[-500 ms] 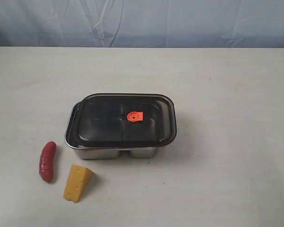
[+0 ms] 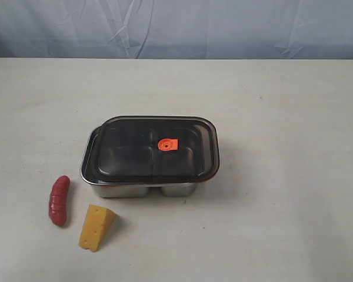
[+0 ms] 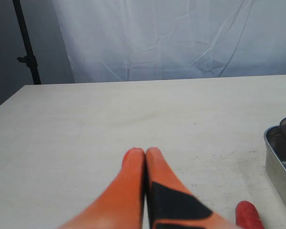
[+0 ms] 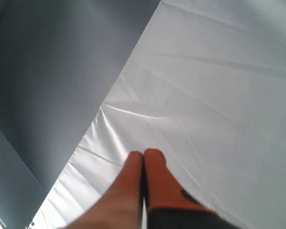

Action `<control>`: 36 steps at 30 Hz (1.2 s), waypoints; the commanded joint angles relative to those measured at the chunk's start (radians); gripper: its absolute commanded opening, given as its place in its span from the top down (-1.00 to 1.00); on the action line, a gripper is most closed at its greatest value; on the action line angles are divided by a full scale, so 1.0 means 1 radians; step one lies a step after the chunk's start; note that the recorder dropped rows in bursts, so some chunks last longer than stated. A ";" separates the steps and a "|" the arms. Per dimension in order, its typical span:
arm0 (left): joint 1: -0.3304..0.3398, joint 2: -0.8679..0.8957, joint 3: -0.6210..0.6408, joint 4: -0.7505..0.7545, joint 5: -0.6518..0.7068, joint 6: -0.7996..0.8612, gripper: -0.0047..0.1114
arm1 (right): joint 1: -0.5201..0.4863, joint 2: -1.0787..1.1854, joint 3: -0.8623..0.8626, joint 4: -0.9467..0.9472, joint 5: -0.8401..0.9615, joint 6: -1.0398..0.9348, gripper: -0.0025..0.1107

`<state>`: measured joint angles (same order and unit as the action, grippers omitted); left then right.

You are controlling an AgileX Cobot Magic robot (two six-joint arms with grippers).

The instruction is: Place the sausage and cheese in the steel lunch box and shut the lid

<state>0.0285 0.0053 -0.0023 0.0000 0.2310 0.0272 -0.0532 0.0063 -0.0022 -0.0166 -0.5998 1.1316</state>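
Observation:
My right gripper takes hold of the lid by its overhanging short edge (image 2: 214, 147) next, to uncover the steel lunch box (image 2: 123, 189) for the sausage and cheese.
The steel lunch box (image 2: 123, 189) sits mid-table with the dark translucent lid (image 2: 129, 154) lying on it, shifted a little to the right; an orange valve tab (image 2: 167, 144) marks the lid's centre. The dark red sausage (image 2: 59, 200) lies left of the box's front. Beside it the yellow cheese (image 2: 96, 227) wedge rests on the table. Neither gripper shows in the exterior view. My left gripper (image 3: 145, 153) is shut and empty above the table, with the sausage tip (image 3: 248, 215) and box corner (image 3: 277, 152) near it. My right gripper (image 4: 143, 155) is shut, aimed at the backdrop.
A white cloth backdrop (image 2: 176, 26) hangs behind the table's far edge. A black stand pole (image 3: 27, 43) rises beyond the table in the left wrist view. The pale tabletop (image 2: 282, 176) stretches bare to the right of the box.

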 commanded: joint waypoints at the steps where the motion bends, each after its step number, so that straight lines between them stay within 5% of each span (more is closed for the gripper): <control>1: 0.000 -0.005 0.002 -0.008 -0.002 0.000 0.92 | -0.004 0.004 -0.031 -0.249 0.213 0.242 0.97; 7: 0.000 -0.005 0.002 -0.008 -0.002 0.000 0.92 | -0.004 0.282 -0.176 -0.743 0.322 0.510 0.97; 15: 0.000 -0.005 0.002 -0.008 -0.004 0.000 0.92 | -0.004 0.941 -0.446 -1.229 -0.022 0.683 0.97; 20: 0.000 -0.005 0.002 -0.008 -0.004 0.000 0.92 | -0.004 1.368 -0.613 -1.359 -0.322 0.684 0.80; 27: 0.000 -0.005 0.002 -0.008 -0.004 0.000 0.92 | -0.002 1.823 -0.756 -1.485 -0.546 0.684 0.04; 36: 0.000 -0.005 0.002 -0.008 -0.004 0.000 0.92 | 0.070 2.109 -0.761 -1.453 -0.618 0.581 0.05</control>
<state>0.0285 0.0053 -0.0023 0.0000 0.2310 0.0272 -0.0151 2.0753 -0.7564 -1.4843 -1.1801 1.7533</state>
